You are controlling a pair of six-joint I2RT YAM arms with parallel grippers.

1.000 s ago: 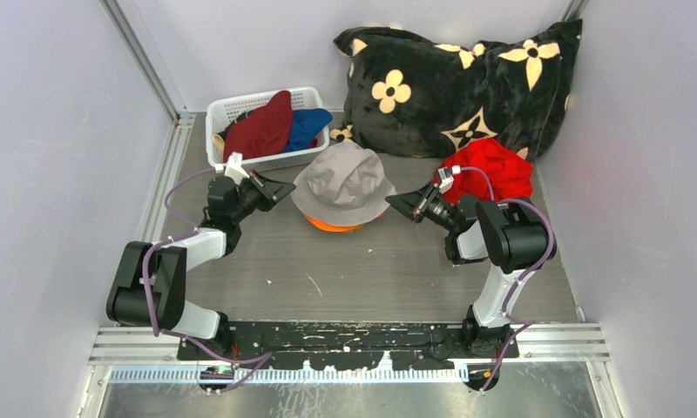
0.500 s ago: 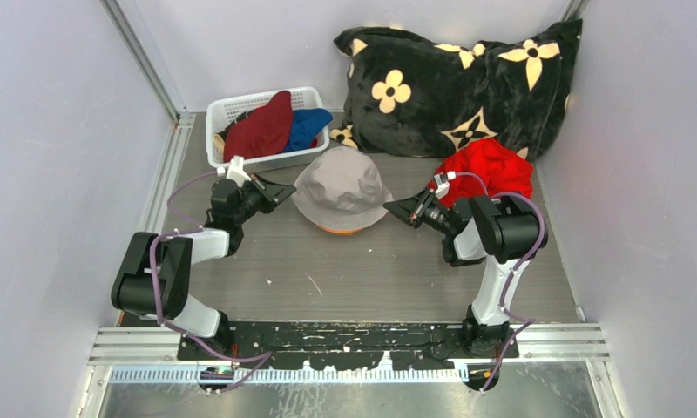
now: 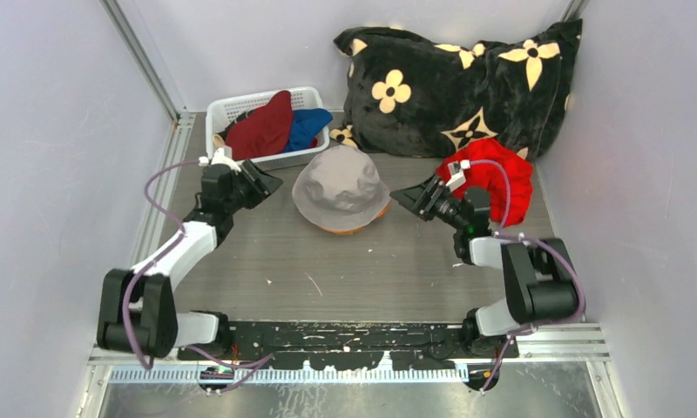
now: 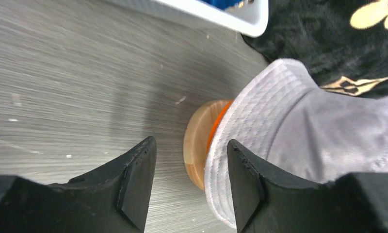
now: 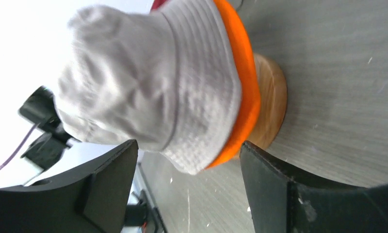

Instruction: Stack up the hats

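My left gripper grabs the dark red hat by its top [image 3: 264, 125] next, leaving the dark red hat's brim free to stack over the grey hat [image 3: 341, 185].
A grey hat [image 3: 341, 185] sits on top of an orange hat [image 3: 365, 222], whose brim shows below it, both on a wooden stand in the middle of the table. My left gripper [image 3: 271, 185] stands open just left of the stack, holding nothing. In the left wrist view the grey hat [image 4: 299, 126] and the stand's base [image 4: 198, 145] lie just beyond the left gripper [image 4: 189, 179]. My right gripper [image 3: 401, 197] stands open just right of the stack, also holding nothing. Its view shows the grey hat [image 5: 148, 82] over the orange hat [image 5: 243, 92]. A bright red hat [image 3: 495, 178] lies behind the right gripper.
A white basket [image 3: 219, 117] at the back left holds a dark red hat [image 3: 262, 129] and a blue hat [image 3: 308, 126]. A black cushion with cream flowers [image 3: 450, 78] leans at the back right. Grey walls close in both sides.
Both grippers were shut on the grey hat's brim. They have opened, let it go and drawn back outward. The grey hat has settled lower over the orange one.
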